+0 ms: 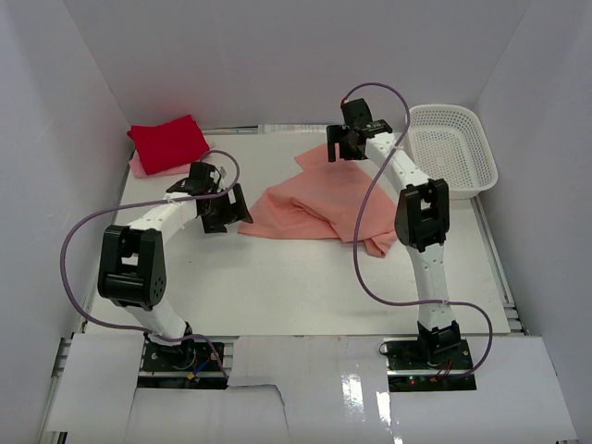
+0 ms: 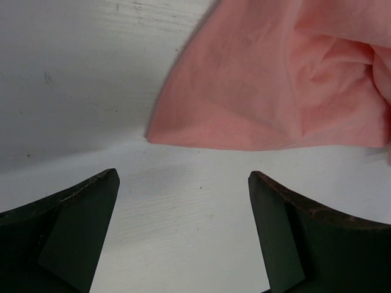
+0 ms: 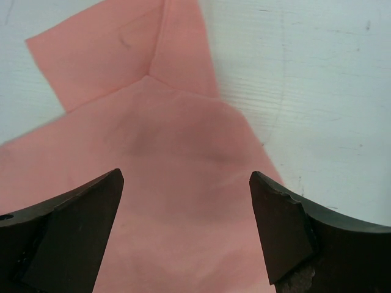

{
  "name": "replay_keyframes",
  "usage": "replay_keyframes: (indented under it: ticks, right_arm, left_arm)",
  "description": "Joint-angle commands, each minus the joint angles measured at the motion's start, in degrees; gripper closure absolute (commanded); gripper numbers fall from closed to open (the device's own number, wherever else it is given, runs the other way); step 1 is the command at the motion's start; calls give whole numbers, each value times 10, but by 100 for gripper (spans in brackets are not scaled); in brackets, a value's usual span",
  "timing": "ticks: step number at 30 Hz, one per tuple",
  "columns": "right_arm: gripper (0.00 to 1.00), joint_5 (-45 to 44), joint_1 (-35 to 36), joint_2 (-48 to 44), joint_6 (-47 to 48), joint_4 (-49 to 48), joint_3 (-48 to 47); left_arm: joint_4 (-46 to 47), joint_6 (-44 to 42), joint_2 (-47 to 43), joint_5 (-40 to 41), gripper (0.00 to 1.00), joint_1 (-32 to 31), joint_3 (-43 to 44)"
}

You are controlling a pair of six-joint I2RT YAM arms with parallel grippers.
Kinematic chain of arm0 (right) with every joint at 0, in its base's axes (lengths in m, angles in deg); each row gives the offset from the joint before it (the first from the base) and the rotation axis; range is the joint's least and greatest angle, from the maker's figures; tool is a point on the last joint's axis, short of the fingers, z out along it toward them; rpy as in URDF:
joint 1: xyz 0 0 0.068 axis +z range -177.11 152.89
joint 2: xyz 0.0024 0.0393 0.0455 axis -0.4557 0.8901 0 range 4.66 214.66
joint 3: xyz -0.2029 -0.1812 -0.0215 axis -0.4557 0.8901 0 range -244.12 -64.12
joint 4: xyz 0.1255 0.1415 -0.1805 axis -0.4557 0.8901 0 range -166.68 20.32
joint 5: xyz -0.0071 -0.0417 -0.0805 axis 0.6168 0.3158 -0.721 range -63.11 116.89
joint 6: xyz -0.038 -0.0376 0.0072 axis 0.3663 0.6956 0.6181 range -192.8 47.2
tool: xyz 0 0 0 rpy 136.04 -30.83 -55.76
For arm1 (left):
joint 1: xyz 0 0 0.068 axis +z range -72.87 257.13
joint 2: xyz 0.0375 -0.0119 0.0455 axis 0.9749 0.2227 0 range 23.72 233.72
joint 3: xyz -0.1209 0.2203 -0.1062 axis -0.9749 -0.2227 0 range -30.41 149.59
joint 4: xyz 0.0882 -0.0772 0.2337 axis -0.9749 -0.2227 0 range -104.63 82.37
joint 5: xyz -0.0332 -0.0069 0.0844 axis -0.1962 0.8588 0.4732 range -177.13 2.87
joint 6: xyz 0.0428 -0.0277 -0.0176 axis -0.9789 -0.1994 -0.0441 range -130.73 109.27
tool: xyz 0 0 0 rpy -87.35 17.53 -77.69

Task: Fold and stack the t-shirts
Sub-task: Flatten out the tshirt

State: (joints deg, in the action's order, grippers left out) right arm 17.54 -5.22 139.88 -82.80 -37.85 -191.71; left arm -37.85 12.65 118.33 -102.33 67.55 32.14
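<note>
Both my grippers need to stretch the t-shirt open for folding. My left gripper should next grab the salmon-pink t-shirt (image 1: 319, 203) by its outlying corner (image 1: 243, 230) for that.
The salmon-pink t-shirt (image 1: 319, 203) lies crumpled in the middle of the table. It also shows in the left wrist view (image 2: 275, 79) and in the right wrist view (image 3: 171, 183). The bright red t-shirt (image 1: 168, 143) lies folded at the back left on top of the pale pink t-shirt (image 1: 138, 167), of which only an edge shows. My left gripper (image 1: 227, 211) is open and empty over bare table just left of the salmon shirt's corner (image 2: 183, 177). My right gripper (image 1: 339, 148) is open and empty above the shirt's far sleeve (image 3: 186, 177).
A white plastic lattice basket (image 1: 453, 148) stands at the back right, next to the right arm. White walls close in the table on the left, back and right. A purple cable loops from each arm.
</note>
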Motion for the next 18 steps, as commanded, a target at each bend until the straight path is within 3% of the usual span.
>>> replay_keyframes:
  ticks: [1, 6, 8, 9, 11, 12, 14, 18]
  right_arm:
    - [10, -6, 5, 6, 12, -12, 26]
    - [6, 5, 5, 11, 14, -36, 80]
    - [20, 17, 5, 24, 11, -37, 82]
    - [41, 29, 5, 29, 9, -35, 81]
    - [62, 46, 5, 35, 4, -36, 84]
    - [80, 56, 5, 35, 2, -36, 88]
    - [90, 64, 5, 26, -3, -43, 107]
    - [91, 74, 5, -7, -5, -74, 165]
  left_arm:
    - [9, -3, 19, 14, 2, -10, 20]
    - [2, -6, 54, 55, 2, -33, 40]
    - [-7, -10, 64, 76, 2, -37, 50]
    - [-12, -11, 75, 83, 2, -39, 62]
    - [-22, -16, 87, 92, 2, -41, 73]
    - [-26, -17, 100, 104, 2, -43, 87]
    - [-34, -20, 110, 111, 3, -45, 98]
    - [-38, -27, 133, 131, 11, -48, 115]
